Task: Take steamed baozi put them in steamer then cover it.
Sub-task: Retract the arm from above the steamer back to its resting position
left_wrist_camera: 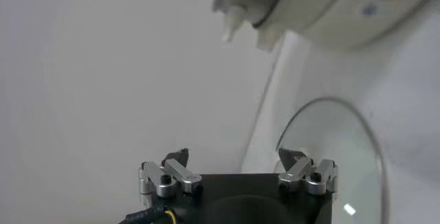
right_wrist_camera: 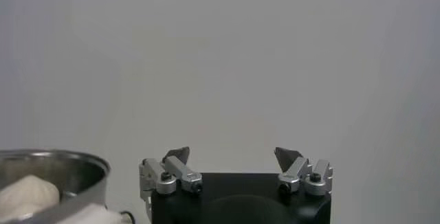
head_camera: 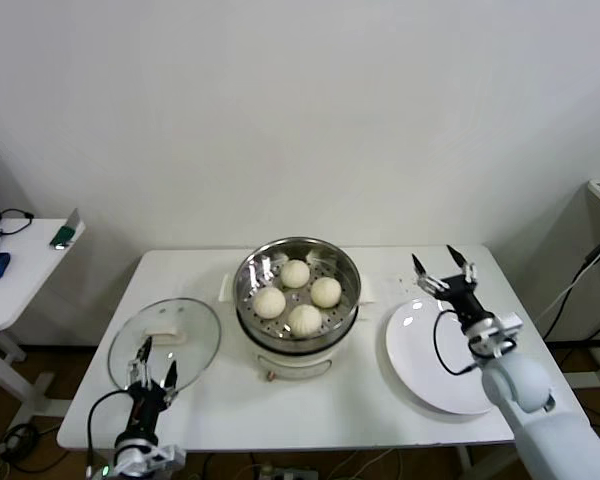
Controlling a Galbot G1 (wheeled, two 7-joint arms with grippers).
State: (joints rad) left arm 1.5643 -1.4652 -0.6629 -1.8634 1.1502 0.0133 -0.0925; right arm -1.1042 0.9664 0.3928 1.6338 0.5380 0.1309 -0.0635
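My left gripper will next take the glass lid by its cream handle (head_camera: 161, 335) and cover the steamer (head_camera: 297, 290) of baozi with it.
The steamer (head_camera: 297, 290) stands mid-table, a shiny steel basket on a white pot base, and holds several cream-white steamed baozi (head_camera: 304, 319). The cover (head_camera: 172, 316), a clear glass lid with a cream handle, lies flat on the table left of the steamer. My left gripper (head_camera: 156, 362) hovers open over the lid's near edge, holding nothing. The left wrist view shows the left gripper (left_wrist_camera: 234, 155) with the cover's rim (left_wrist_camera: 344, 103) beyond and the steamer's base (left_wrist_camera: 323, 5) farther off. My right gripper (head_camera: 442, 268) is open and empty, raised over the far side of the plate; in its wrist view the right gripper (right_wrist_camera: 232, 153) has the steamer's rim (right_wrist_camera: 58, 160) and one baozi (right_wrist_camera: 26, 194) to one side.
A flat white plate (head_camera: 420, 365) lies bare at the table's right, under my right arm. A small side table (head_camera: 20, 275) with a few items stands off to the left. The wall is close behind the table.
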